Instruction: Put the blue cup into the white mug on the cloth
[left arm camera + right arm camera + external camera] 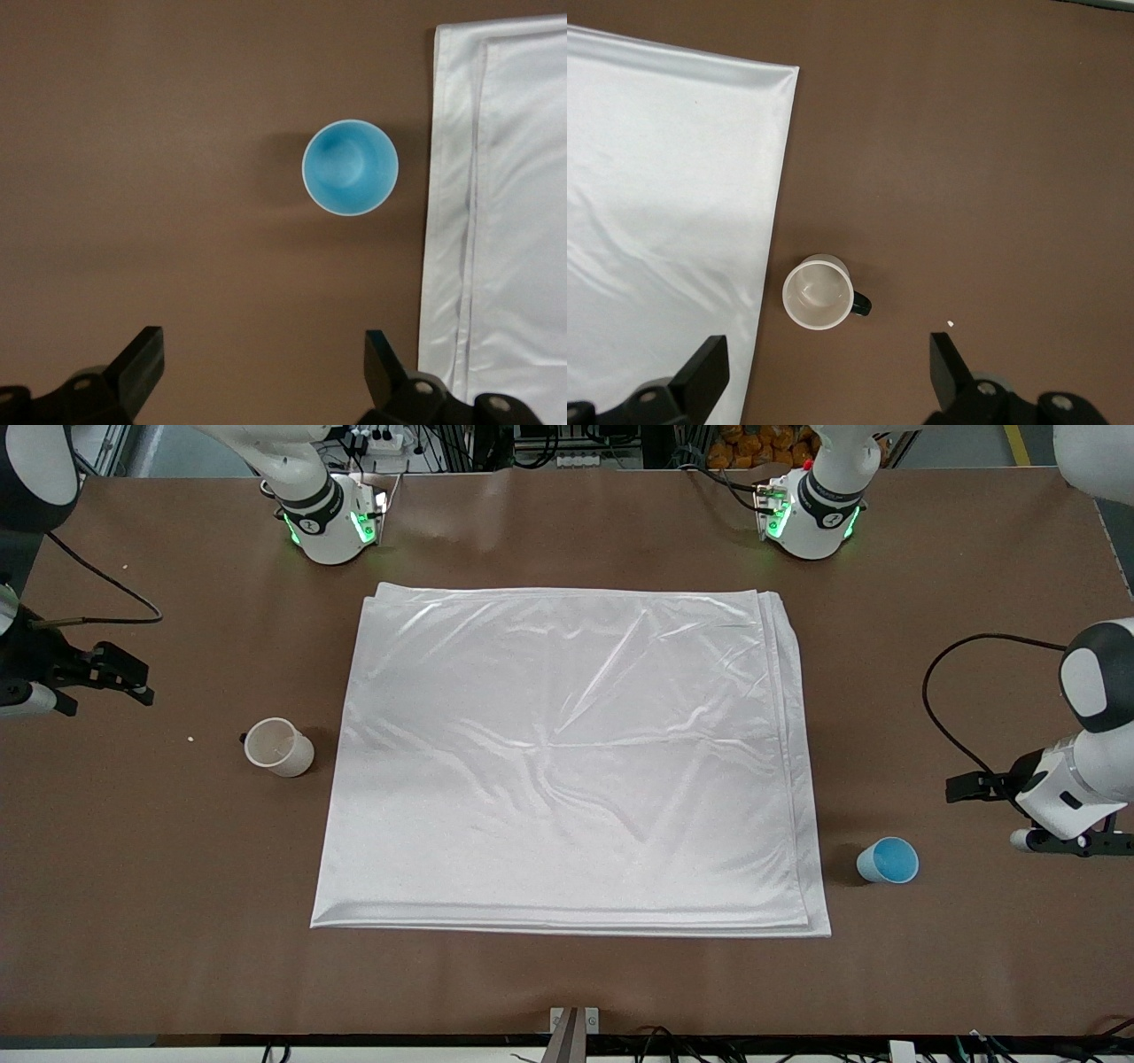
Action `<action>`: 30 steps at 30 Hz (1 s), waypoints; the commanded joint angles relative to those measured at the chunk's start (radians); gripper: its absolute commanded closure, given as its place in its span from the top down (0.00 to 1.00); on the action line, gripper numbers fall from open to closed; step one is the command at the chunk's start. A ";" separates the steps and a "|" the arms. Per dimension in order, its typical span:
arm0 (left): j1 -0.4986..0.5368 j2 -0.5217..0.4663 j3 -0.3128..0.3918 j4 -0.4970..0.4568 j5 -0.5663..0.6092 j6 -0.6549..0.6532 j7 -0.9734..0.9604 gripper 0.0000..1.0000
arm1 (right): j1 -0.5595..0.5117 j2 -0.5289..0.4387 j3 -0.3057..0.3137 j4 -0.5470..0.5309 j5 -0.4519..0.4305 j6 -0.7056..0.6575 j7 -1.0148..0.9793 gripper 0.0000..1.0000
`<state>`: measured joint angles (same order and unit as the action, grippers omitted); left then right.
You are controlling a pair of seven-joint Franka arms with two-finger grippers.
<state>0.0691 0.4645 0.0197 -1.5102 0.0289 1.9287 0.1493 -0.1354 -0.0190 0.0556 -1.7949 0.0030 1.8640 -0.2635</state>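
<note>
The white mug (278,747) is on the brown table beside the cloth. My left gripper will next take hold of the blue cup by its rim (889,839) to place the cup into the mug.
The blue cup (888,860) stands upright on the bare table beside the cloth (567,762), toward the left arm's end. The white mug (278,747), with its black handle, stands on the bare table beside the cloth, toward the right arm's end. My left gripper (264,363) is open and empty, up in the air over bare table close to the blue cup (350,166). My right gripper (828,367) is open and empty, up in the air over bare table close to the white mug (819,292). The cloth's folded edge (505,221) and a corner (664,204) show in the wrist views.
The brown table (567,974) has bare strips all round the cloth. A tiny white crumb (190,738) lies near the mug. The arm bases (332,522) (811,518) stand along the edge farthest from the front camera. A small bracket (573,1027) sits at the nearest edge.
</note>
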 commanded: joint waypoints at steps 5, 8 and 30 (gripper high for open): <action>0.001 0.141 -0.007 0.054 0.017 0.125 0.035 1.00 | -0.064 0.007 0.004 -0.165 0.009 0.196 -0.336 1.00; 0.000 0.178 -0.007 0.054 0.019 0.171 0.033 1.00 | -0.099 0.047 0.006 -0.164 0.011 0.198 -0.471 1.00; -0.009 0.310 -0.017 0.053 0.017 0.369 0.033 1.00 | -0.115 0.243 0.004 -0.169 0.005 0.202 -0.971 1.00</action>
<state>0.0611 0.7497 0.0047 -1.4879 0.0289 2.2833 0.1728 -0.2466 0.1940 0.0536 -1.9635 0.0030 2.0686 -1.1618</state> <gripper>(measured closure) 0.000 0.000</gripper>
